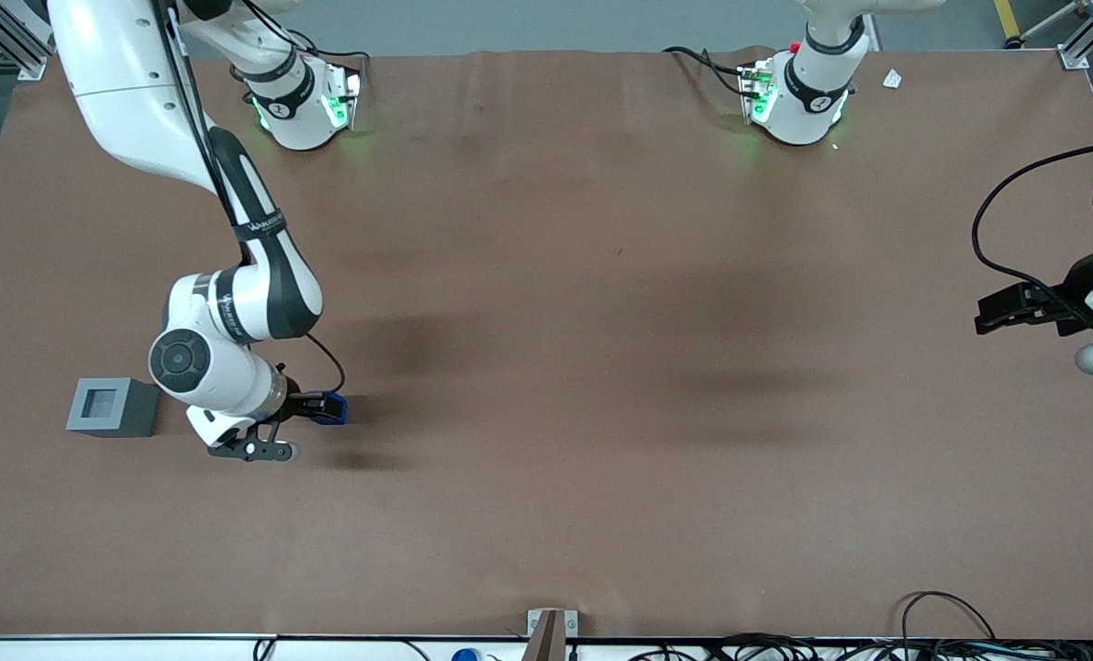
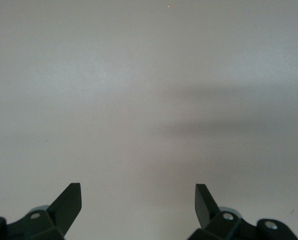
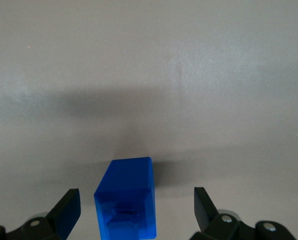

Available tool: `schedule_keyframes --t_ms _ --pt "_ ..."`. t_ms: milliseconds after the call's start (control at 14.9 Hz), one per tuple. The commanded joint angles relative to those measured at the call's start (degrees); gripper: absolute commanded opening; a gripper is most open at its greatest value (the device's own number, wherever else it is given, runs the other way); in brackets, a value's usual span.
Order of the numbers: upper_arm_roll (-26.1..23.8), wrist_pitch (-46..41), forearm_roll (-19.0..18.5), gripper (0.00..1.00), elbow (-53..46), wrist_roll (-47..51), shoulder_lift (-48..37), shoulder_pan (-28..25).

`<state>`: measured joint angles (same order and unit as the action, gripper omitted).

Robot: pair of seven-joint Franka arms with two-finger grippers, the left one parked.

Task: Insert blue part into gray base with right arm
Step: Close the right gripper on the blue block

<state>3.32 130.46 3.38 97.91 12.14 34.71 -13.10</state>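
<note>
I next need to grab the blue part by its two opposite sides with my right gripper, so that I can insert it into the gray base.
The blue part (image 1: 333, 408) stands on the brown table toward the working arm's end. My right gripper (image 1: 318, 408) is low over it, fingers open, one on each side of the block with clear gaps. In the right wrist view the blue part (image 3: 126, 199) stands between the open fingers (image 3: 67, 210), touched by neither, and the gripper (image 3: 137, 210) is empty. The gray base (image 1: 111, 407), a light gray cube with a square recess on top, stands on the table beside the wrist, farther toward the working arm's end than the blue part.
The brown table (image 1: 601, 321) spreads wide toward the parked arm's end. The right arm's green-lit base (image 1: 303, 106) stands farther from the front camera. Cables (image 1: 785, 647) lie along the table's near edge.
</note>
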Motion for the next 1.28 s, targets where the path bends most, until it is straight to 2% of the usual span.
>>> schedule_keyframes --t_ms 0,134,470,739,1075,1209 --pt "0.2 1.5 0.6 1.00 1.9 1.1 -0.5 -0.8" --pt "0.2 1.5 1.1 0.99 2.2 1.0 -0.4 -0.8" --pt "0.2 1.2 1.5 0.88 2.1 1.0 -0.4 -1.1" --pt "0.2 0.8 1.5 0.69 2.1 1.0 -0.5 -1.1" --pt "0.3 0.4 1.5 0.39 1.8 0.6 -0.5 -0.8" --pt "0.3 0.4 1.5 0.33 1.7 0.6 -0.5 -0.7"
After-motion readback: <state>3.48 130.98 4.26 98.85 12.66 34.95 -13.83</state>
